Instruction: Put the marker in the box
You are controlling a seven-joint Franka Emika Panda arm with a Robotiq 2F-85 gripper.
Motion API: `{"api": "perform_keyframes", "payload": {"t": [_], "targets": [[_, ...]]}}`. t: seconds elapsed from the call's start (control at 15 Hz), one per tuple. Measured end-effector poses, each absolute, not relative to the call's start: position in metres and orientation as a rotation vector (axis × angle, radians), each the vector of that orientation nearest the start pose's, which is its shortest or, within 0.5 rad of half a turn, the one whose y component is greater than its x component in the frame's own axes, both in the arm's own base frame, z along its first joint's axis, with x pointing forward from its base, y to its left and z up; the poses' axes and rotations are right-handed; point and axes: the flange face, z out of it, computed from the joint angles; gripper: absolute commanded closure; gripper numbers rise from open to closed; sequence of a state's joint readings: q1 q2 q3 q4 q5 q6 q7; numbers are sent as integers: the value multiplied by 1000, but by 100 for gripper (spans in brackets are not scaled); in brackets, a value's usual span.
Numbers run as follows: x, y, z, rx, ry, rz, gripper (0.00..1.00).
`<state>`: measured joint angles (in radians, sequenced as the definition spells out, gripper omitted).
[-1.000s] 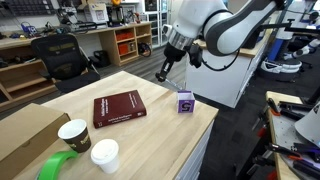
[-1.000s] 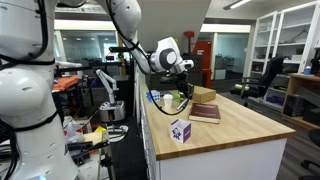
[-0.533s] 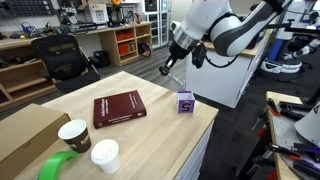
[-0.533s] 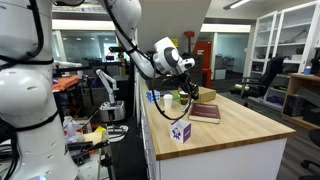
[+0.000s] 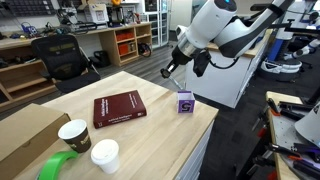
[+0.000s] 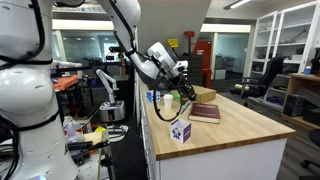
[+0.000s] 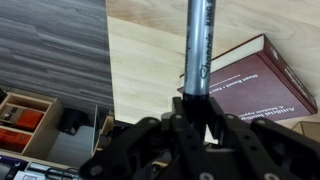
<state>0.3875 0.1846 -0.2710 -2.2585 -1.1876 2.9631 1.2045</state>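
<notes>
The marker hangs beside and above the small purple box and would miss it if released, so the gripper needs to keep holding the marker and first move about 6 cm back toward the robot's base and about 6 cm down, then let go over the box.
My gripper (image 7: 196, 100) is shut on the marker (image 7: 198, 45), a slim silver pen with a black band that sticks out past the fingertips. In an exterior view the gripper (image 5: 176, 63) holds the marker (image 5: 168, 71) in the air above the table's far edge, up and to the left of the small purple box (image 5: 185, 102). The box stands near the table's right edge; it also shows in an exterior view (image 6: 180, 131) at the near corner, with the gripper (image 6: 184, 84) above and behind it.
A dark red book (image 5: 118, 108) lies mid-table and also shows in the wrist view (image 7: 255, 85). Two paper cups (image 5: 73, 133) (image 5: 104, 153), a green tape roll (image 5: 55, 166) and a large cardboard box (image 5: 22, 128) sit at the near left.
The arm has moved a little, bringing the marker nearer to the purple box. The gripper stays shut on the marker. Things on the table have not moved.
</notes>
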Motion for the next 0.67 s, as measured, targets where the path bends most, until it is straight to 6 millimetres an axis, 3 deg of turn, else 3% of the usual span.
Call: {"api": "perform_keyframes", "payload": {"t": [0.27, 0.67], "targets": [[525, 135, 302, -3115, -27, -1108, 94], [514, 130, 285, -3123, 89, -1169, 94]]}}
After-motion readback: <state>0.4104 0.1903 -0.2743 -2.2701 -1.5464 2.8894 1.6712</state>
